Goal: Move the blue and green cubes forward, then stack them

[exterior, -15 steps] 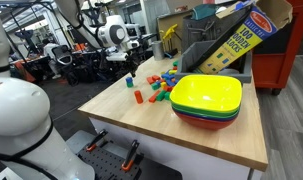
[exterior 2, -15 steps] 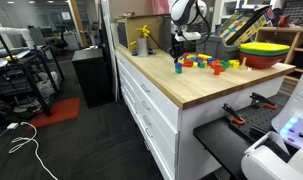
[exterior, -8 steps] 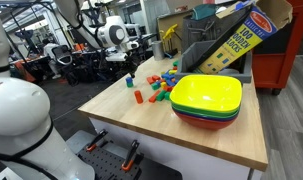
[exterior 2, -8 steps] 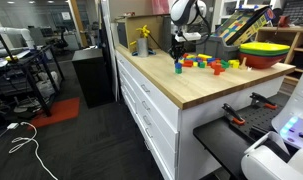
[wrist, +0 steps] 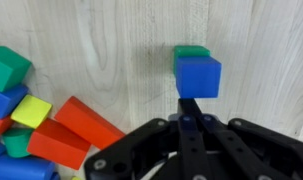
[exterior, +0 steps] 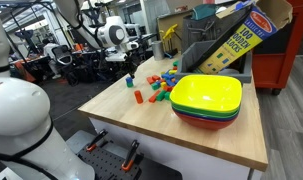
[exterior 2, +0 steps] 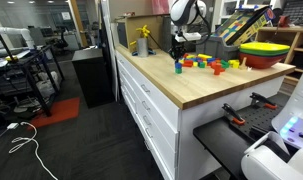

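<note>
I would lift my gripper empty now and leave the stack where it stands, because its closed fingers are beside the blue cube [exterior 2: 178,66] [wrist: 197,76].
In the wrist view the blue cube [wrist: 197,76] sits on top of the green cube [wrist: 189,51], whose edge shows just beyond it, on the wooden table. My gripper [wrist: 191,105] is shut and empty, with its fingertips together just short of the stack. In both exterior views the stack [exterior: 129,81] [exterior 2: 177,67] stands apart from the block pile, near the table edge. The gripper [exterior: 128,70] [exterior 2: 177,53] hangs right above it.
A pile of red, yellow, blue and green blocks [wrist: 31,125] lies beside the stack. A small red block [exterior: 138,97] lies alone. Stacked bowls with a yellow bowl [exterior: 206,95] [exterior 2: 263,48] on top stand nearby. A blocks box [exterior: 236,40] leans behind.
</note>
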`<state>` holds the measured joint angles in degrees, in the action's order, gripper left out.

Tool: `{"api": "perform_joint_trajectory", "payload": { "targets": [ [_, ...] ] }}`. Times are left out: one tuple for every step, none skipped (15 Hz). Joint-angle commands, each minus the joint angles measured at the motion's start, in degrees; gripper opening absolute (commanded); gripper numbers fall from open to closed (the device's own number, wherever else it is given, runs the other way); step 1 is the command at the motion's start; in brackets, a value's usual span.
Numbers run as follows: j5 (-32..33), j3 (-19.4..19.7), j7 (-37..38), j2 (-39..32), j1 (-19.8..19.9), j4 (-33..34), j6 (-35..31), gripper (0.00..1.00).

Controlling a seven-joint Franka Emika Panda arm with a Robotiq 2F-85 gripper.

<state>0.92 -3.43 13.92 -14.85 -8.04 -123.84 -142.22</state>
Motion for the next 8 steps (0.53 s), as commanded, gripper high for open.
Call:
{"api": "perform_joint_trajectory", "payload": {
  "targets": [
    [-0.73,-0.10,0.76,1.70,0.05,-1.02,1.76,0.00],
    [-0.86,-0.14,0.71,1.70,0.07,-1.03,1.84,0.00],
    [-0.89,-0.14,0.71,1.72,0.07,-1.08,1.88,0.00],
    [-0.91,-0.14,0.71,1.75,0.07,-1.13,1.94,0.00],
    [-0.92,-0.14,0.70,1.78,0.08,-1.17,2.03,0.00],
    [-0.94,-0.14,0.68,1.80,0.09,-1.21,2.08,0.00],
    [-0.92,-0.13,0.70,1.81,0.09,-1.24,2.11,0.00],
    [-0.91,-0.13,0.71,1.83,0.08,-1.26,2.14,0.00]
  ]
}}
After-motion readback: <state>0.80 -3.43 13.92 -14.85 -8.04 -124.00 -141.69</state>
